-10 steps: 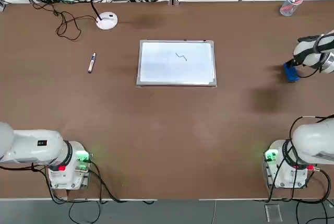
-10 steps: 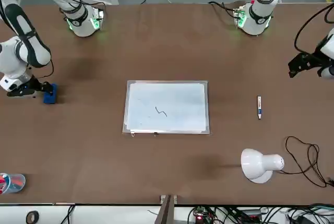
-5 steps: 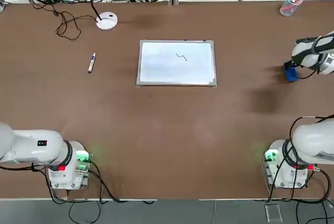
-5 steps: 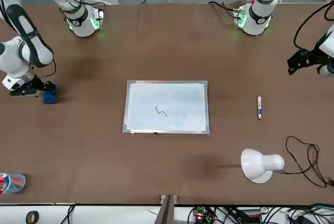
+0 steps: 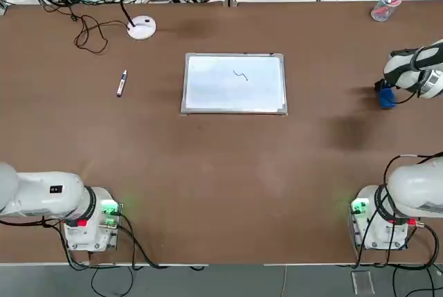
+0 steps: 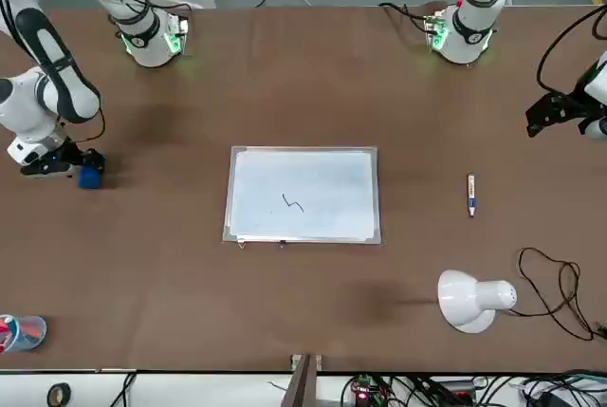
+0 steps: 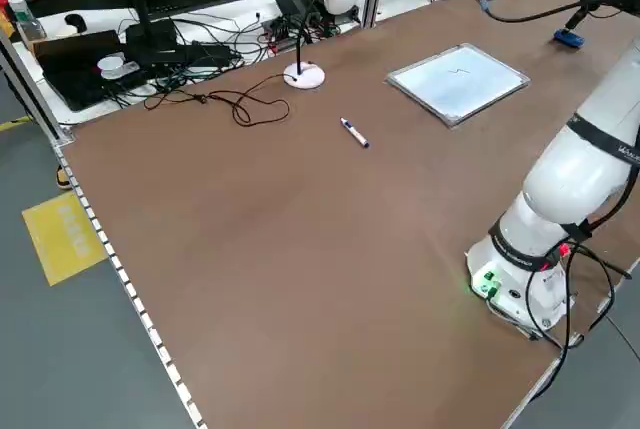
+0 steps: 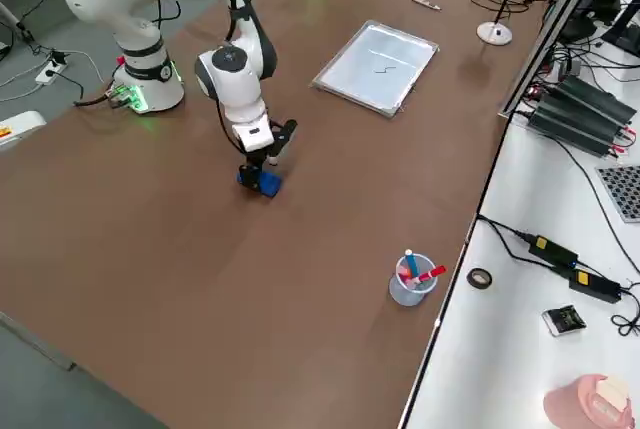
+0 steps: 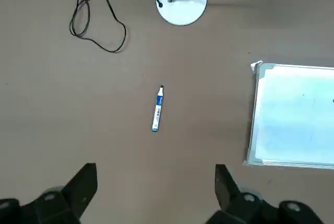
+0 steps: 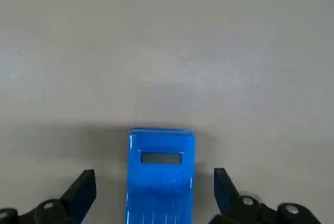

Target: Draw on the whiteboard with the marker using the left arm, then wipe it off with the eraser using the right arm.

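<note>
I should grab the blue eraser by its long sides with my right gripper. Then it can wipe off the dark squiggle (image 6: 293,203).
The whiteboard (image 5: 234,83) lies flat mid-table with a small dark squiggle on it. The marker (image 5: 121,83) lies on the table to the whiteboard's left, also seen as a marker (image 9: 157,109) in the left wrist view. High above and short of it hangs my left gripper (image 9: 155,182), open and empty, seen at the edge of the front view (image 6: 545,115). The blue eraser (image 5: 385,96) sits at the table's far right. My right gripper (image 10: 154,187) is open low over the eraser (image 10: 159,174), one finger on each side, not gripping.
A white desk lamp (image 6: 469,301) with its round base (image 5: 142,27) and a looped black cable (image 5: 90,34) stands behind the marker. A clear cup with red items (image 5: 383,7) is at the back right corner. The arm bases (image 5: 93,221) flank the near edge.
The right gripper has edged closer onto the eraser and stays open. The left gripper has barely shifted. Whiteboard, marker and eraser have not moved.
</note>
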`<action>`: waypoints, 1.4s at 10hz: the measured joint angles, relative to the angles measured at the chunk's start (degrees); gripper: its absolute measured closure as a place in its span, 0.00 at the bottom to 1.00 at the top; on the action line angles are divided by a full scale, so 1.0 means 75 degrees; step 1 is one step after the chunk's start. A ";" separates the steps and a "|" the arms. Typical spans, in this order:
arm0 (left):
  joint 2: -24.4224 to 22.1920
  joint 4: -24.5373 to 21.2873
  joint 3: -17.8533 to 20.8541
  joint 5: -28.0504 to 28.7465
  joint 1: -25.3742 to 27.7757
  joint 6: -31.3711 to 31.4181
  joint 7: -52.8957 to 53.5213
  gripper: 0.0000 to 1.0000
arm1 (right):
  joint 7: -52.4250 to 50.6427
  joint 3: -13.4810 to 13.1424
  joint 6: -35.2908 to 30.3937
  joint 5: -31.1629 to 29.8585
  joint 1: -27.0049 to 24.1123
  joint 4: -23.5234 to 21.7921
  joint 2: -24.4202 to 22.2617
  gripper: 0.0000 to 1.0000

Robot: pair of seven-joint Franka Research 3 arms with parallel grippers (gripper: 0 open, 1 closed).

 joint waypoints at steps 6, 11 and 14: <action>0.0006 -0.0024 0.0000 0.0000 0.0000 -0.0012 0.0009 0.00 | -0.0016 -0.0022 0.0149 0.0001 -0.0059 -0.0056 0.0063 0.00; 0.0027 -0.0053 0.0000 0.0000 0.0000 -0.0012 0.0019 0.00 | -0.0024 -0.0010 0.0317 0.0001 -0.0039 -0.0065 0.0223 0.09; 0.0027 -0.0053 0.0002 0.0000 0.0000 -0.0012 0.0020 0.00 | -0.0024 -0.0010 0.0325 0.0001 -0.0029 -0.0065 0.0225 0.35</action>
